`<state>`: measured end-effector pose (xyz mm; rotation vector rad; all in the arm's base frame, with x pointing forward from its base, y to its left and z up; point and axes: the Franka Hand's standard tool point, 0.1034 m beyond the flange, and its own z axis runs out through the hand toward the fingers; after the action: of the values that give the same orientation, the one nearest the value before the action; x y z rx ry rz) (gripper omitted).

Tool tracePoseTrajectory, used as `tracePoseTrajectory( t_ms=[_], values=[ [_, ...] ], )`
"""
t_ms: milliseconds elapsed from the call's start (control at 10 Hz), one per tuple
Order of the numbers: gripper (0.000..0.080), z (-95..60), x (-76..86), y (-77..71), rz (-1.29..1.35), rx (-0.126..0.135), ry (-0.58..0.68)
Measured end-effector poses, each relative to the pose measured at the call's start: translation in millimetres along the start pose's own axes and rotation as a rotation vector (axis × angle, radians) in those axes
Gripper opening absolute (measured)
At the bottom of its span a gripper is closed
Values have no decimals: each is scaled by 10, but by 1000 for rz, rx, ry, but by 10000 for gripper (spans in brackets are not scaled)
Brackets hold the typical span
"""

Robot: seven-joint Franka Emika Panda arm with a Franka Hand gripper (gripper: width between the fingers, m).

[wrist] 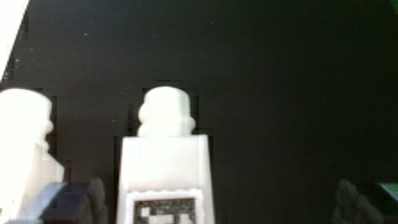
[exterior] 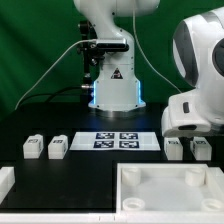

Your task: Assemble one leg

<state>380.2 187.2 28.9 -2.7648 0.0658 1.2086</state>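
Observation:
The leg's rounded peg end has to stay free to go into the tabletop. My gripper should next grab the leg by its tagged square body [exterior: 201,150] [wrist: 166,172].
In the wrist view a white leg [wrist: 167,160] lies lengthwise on the black table, its rounded peg end pointing away and a marker tag near the camera. It sits between my gripper's [wrist: 219,197] two dark fingers [wrist: 71,200], closer to one of them, with a gap on both sides. The jaws are wide apart and hold nothing. A second leg [wrist: 22,145] lies beside it, outside the jaws. In the exterior view the arm's white hand [exterior: 190,112] hangs over the two legs [exterior: 176,148] [exterior: 199,149] at the exterior view's right. The fingertips are hidden there.
Two more legs [exterior: 33,147] [exterior: 58,147] lie at the exterior view's left. The marker board [exterior: 118,140] lies in the middle before the robot base. The large white tabletop [exterior: 165,185] sits at the front, and another white piece [exterior: 5,182] at the front left edge.

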Motion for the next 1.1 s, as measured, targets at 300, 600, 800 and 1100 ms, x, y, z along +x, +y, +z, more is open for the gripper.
tracePoseTrajectory(
  t_ms=[300,600,800,1100],
  values=[
    [649,73,21,36,-1,0,-14],
    [649,174,110,62,14,4,-44],
    [649,189,107,34,7,0,-43],
    [286,190,105,35,7,-1,-43]
  ],
)
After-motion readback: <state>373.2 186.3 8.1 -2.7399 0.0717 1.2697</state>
